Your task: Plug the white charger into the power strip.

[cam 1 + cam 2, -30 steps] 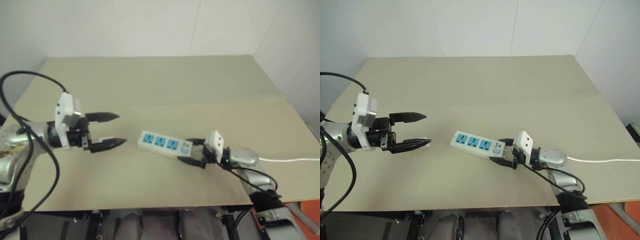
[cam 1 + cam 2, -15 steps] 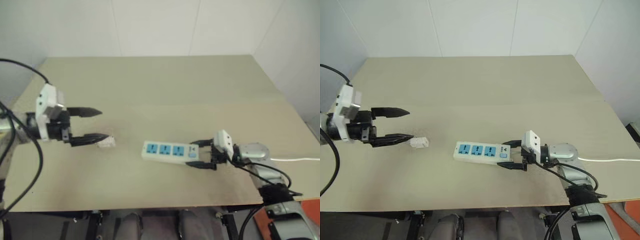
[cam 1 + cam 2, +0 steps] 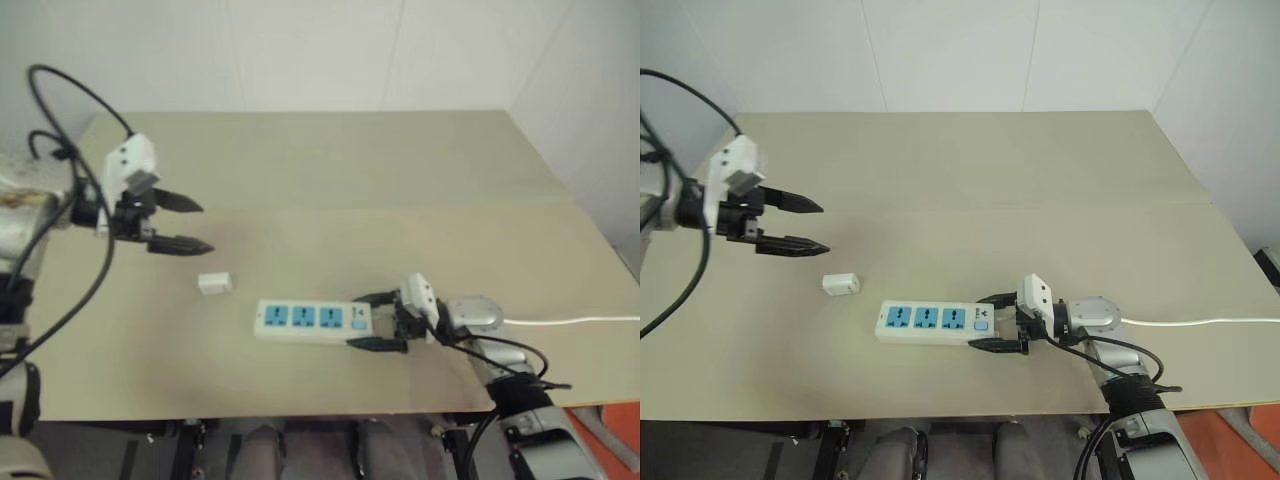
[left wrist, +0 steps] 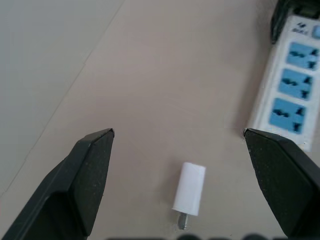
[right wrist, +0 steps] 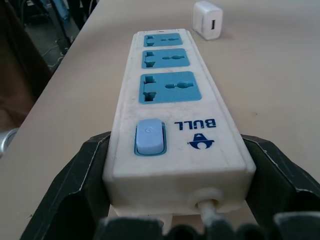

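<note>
Next, my left gripper grabs the sides of the white charger's body, which leaves its prongs free to enter a blue socket.
The white charger [image 3: 214, 283] lies flat on the tan table [image 3: 330, 170], prongs [image 4: 182, 220] level with the surface. My left gripper [image 3: 205, 228] hovers open just behind and to the left of it, with nothing between its fingers [image 4: 90, 170]. Right of the charger lies the power strip [image 3: 312, 318], its three blue sockets facing up. My right gripper [image 3: 977, 321] is shut on its switch end, one finger [image 5: 85, 180] pressed against each long side. The charger [image 5: 207, 19] sits a short way beyond the strip's far end.
The strip's thin white cord [image 3: 580, 321] runs off the table's right edge. A faint seam [image 3: 450, 205] crosses the tabletop. White walls stand behind the table and along its right side.
My left gripper has drawn back to the left and away, uncovering the charger on the table. My right gripper has slid the power strip leftward and turned it level with the front edge.
</note>
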